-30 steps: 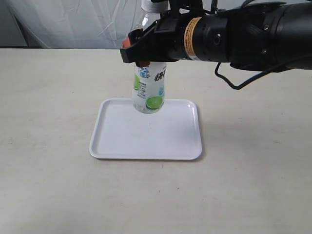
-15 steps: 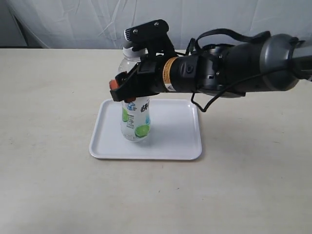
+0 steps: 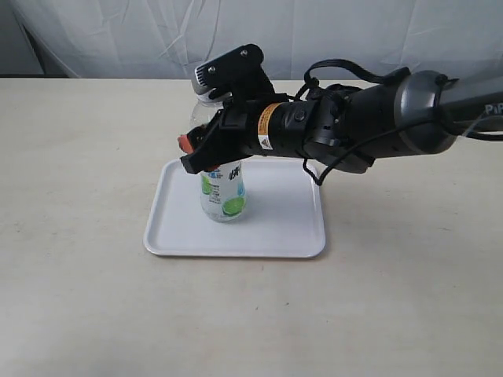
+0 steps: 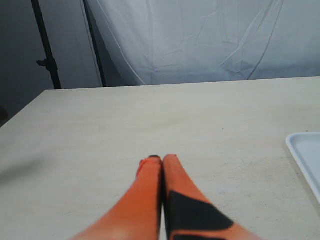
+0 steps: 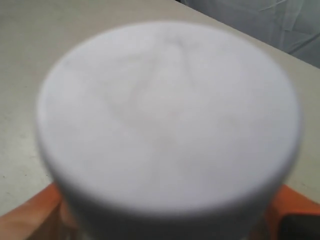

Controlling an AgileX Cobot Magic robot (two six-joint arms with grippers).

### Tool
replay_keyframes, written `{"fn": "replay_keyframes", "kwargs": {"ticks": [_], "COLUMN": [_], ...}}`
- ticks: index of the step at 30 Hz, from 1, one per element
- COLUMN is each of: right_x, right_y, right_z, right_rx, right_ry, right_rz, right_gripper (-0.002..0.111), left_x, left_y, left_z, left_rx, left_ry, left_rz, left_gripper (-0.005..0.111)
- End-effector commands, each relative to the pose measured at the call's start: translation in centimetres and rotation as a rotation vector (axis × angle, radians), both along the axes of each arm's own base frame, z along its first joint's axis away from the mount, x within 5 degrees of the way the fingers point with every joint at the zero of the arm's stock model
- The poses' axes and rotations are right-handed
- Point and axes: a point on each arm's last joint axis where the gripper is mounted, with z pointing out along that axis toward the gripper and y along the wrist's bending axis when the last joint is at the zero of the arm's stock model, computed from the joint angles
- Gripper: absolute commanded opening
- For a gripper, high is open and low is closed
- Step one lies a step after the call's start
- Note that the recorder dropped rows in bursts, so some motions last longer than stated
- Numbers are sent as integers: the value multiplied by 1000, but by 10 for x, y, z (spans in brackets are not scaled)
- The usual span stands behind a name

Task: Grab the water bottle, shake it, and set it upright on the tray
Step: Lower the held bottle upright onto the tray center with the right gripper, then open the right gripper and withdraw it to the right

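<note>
The robot's right gripper should open now, as the base of the water bottle point(image 3: 224, 192) rests on the bottom of the white tray and the bottle would stand.
The water bottle point(image 3: 224, 192), clear with a lime on its label, stands upright on the left half of the white tray point(image 3: 275, 228); its base looks to be at the tray's floor. My right gripper point(image 3: 203, 146) is shut on the bottle's upper body, just under the neck. In the right wrist view the blurred white cap point(image 5: 170, 115) fills the picture, with an orange finger point(image 5: 292, 207) showing at each side of it. My left gripper point(image 4: 161, 160) is shut on nothing, low over bare table, with a corner of the tray point(image 4: 306, 155) off to one side. The exterior view does not show it.
The table point(image 3: 86, 157) is a plain beige top. White cloth hangs behind its far edge point(image 3: 118, 39). A dark stand pole point(image 4: 47, 45) rises beyond the table in the left wrist view. The right arm's black body point(image 3: 369, 126) stretches over the tray's back right.
The right arm has come down and forward with the bottle, from above the tray's back edge to its left half. In the last half second the bottle shifted only slightly.
</note>
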Motion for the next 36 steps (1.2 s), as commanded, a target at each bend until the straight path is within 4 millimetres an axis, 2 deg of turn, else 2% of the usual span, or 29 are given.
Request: {"fn": "replay_keyframes", "kwargs": {"ticks": [1, 4, 6, 11, 14, 17, 22, 31, 36], "right_x": [3, 3, 3, 1, 1, 0, -3, -14, -24], "right_y": [-3, -3, -3, -1, -2, -3, -7, -19, -34], "right_z": [-7, -8, -8, -8, -6, 0, 24, 80, 114], "right_rx": [-64, -66, -63, -67, -65, -68, -27, 67, 92], "right_ry": [3, 6, 5, 6, 3, -3, -43, -139, -187], "right_rz": [-8, -9, -8, -4, -5, -13, -16, -24, -57], "right_gripper": [-1, 11, 26, 83, 98, 102, 103, 103, 99], "left_x": [0, 0, 0, 0, 0, 0, 0, 0, 0], "left_y": [0, 0, 0, 0, 0, 0, 0, 0, 0], "left_z": [0, 0, 0, 0, 0, 0, 0, 0, 0], "left_rx": [-3, -3, -3, -3, -3, -3, -3, -3, -3], "left_ry": [-7, -7, -7, -7, -7, -7, -7, -7, -7], "left_rz": [0, 0, 0, 0, 0, 0, 0, 0, 0], "left_gripper": [0, 0, 0, 0, 0, 0, 0, 0, 0]}}
